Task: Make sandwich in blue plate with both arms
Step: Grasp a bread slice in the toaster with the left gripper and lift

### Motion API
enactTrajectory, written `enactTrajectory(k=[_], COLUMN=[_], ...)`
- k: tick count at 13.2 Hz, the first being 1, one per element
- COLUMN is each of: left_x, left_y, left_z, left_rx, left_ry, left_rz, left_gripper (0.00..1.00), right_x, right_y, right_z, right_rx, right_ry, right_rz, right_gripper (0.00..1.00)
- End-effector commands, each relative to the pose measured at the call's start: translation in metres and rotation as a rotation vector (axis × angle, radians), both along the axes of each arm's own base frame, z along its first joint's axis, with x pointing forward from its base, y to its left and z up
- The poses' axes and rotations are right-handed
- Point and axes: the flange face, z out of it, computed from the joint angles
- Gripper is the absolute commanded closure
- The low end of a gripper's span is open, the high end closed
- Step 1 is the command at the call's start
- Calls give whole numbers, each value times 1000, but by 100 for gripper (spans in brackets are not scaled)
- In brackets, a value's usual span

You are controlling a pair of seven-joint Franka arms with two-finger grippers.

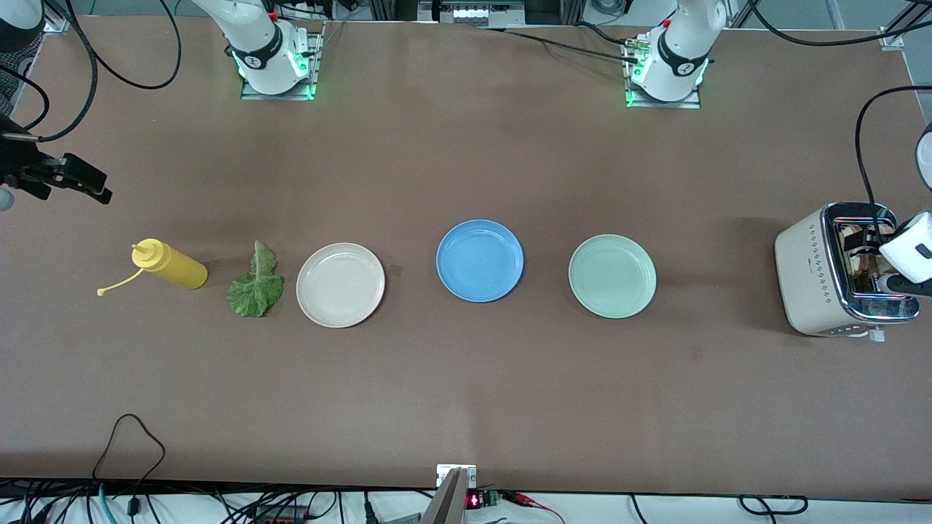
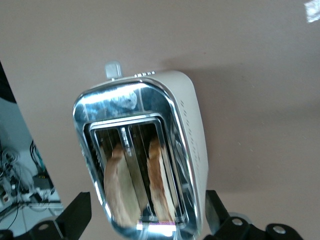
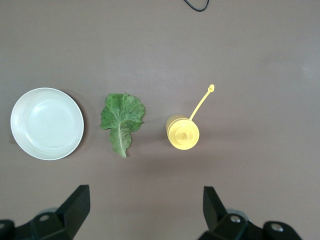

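Next, my left gripper grabs the toasted bread slice by its exposed crust edge (image 2: 156, 176) to start the sandwich on the blue plate.
The blue plate (image 1: 480, 260) lies bare at mid-table, between a beige plate (image 1: 340, 284) and a mint-green plate (image 1: 612, 276). There is no assembled sandwich. Two toasted bread slices (image 2: 161, 184) stand in the slots of a cream toaster (image 1: 804, 271) at the left arm's end. My left gripper (image 1: 897, 280) hangs over the toaster's slots, open and empty, fingertips (image 2: 80, 210) wide apart. The lettuce leaf (image 1: 255, 284) lies on the table beside the beige plate. My right gripper (image 1: 91, 183) is up over the right arm's end, open and empty; it also shows in the right wrist view (image 3: 145, 199).
A yellow squeeze bottle (image 1: 171, 266), its cap hanging off on a strap, stands beside the lettuce toward the right arm's end. In the right wrist view it (image 3: 183, 132), the leaf (image 3: 121, 120) and the beige plate (image 3: 47, 123) are in a row.
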Motion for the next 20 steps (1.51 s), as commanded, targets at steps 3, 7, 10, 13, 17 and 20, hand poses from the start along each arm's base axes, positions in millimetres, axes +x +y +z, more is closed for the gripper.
enactTrajectory(k=[3, 7, 10, 13, 17, 20], left_x=[-25, -34, -38, -41, -33, -22], left_y=[16, 17, 19, 18, 4, -30], left_z=[-42, -54, -46, -36, 10, 68], left_rx=[-14, -24, -21, -19, -2, -2], left_ry=[2, 32, 44, 80, 61, 106], left_rz=[-24, -20, -10, 4, -4, -11], left_gripper=[1, 40, 78, 100, 100, 100], right_x=[1, 1, 1, 1, 1, 2], right_y=[-3, -3, -2, -1, -1, -1], right_z=[3, 3, 3, 3, 3, 3], right_rx=[-11, -11, -11, -11, -13, -12], right_ry=[-11, -13, -11, -11, -14, -19], right_rz=[8, 8, 10, 11, 13, 12], right_gripper=[0, 0, 0, 0, 0, 0])
